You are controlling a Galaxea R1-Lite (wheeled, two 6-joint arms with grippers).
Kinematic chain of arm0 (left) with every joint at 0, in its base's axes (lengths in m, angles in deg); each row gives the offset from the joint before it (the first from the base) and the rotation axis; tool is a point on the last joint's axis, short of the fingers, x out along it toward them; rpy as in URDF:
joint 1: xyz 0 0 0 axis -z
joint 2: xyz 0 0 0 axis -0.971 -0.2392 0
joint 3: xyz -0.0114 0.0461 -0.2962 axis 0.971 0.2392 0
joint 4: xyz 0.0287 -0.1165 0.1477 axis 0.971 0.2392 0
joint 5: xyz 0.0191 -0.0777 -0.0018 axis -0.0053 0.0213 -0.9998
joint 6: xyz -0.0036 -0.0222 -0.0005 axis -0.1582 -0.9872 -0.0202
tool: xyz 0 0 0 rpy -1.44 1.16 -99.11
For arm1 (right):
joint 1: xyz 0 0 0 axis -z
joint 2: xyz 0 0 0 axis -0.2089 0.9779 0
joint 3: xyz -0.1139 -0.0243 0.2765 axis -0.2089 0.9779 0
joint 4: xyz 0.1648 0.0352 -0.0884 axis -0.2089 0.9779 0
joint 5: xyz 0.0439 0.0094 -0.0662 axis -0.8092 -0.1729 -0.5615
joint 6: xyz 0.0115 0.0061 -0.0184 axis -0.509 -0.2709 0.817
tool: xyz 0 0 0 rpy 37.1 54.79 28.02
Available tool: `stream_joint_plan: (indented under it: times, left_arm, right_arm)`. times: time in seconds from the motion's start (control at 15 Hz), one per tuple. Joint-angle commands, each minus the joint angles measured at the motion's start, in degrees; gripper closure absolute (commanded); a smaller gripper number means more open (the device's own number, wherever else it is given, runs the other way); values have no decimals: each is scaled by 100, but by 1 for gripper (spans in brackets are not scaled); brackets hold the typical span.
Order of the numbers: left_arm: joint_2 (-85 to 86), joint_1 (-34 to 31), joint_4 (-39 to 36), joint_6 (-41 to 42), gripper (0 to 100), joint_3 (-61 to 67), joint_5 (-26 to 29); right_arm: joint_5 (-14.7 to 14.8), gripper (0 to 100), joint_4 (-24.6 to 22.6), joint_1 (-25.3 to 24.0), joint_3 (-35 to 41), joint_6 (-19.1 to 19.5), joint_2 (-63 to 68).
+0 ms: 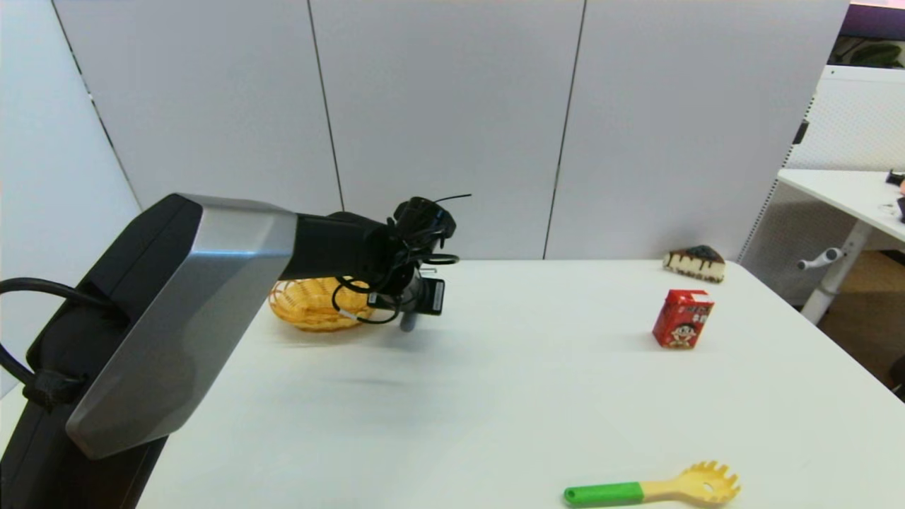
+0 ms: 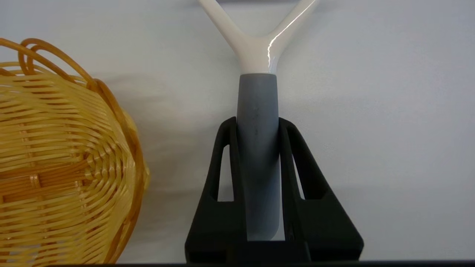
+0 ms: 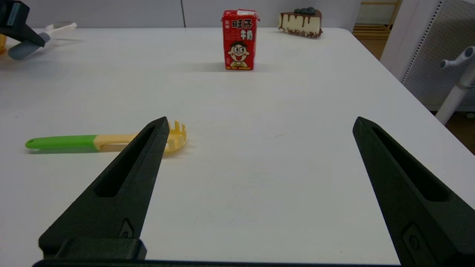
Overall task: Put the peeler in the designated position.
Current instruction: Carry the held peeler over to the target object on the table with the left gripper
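The peeler's grey handle [image 1: 408,322] [image 2: 258,98] is low over the tabletop next to the basket, so the robot's left gripper should open now.
My left gripper [image 2: 258,122] is shut on the grey handle of the peeler [image 2: 257,141]. Its white forked head [image 2: 259,48] points away from the wrist over the white tabletop. In the head view the left gripper [image 1: 412,300] hangs low over the table's back left, just right of the wicker basket, and only the peeler's grey handle end [image 1: 408,324] shows under it. The right wrist view shows the peeler [image 3: 26,47] held tilted, far off. No mark for the designated position shows on the tabletop. My right gripper [image 3: 259,122] stands open over the table's front right, holding nothing.
A yellow wicker basket [image 1: 311,305] sits at the back left, close to the held peeler. A red drink carton [image 1: 682,319] and a cake slice [image 1: 695,263] stand at the back right. A green-handled yellow pasta spoon [image 1: 650,488] lies near the front edge.
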Motion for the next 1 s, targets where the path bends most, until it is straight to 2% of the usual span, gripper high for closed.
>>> stream_joint_plan:
  times: [0.07, 1.0]
  left_arm:
    - [-3, 2, 15, -14, 100, 1, -10]
    - [-11, -7, 15, -5, 100, 1, -19]
  right_arm:
    - [0, 0, -4, 0, -1, 17, 7]
    - [0, 0, -4, 0, -1, -1, 7]
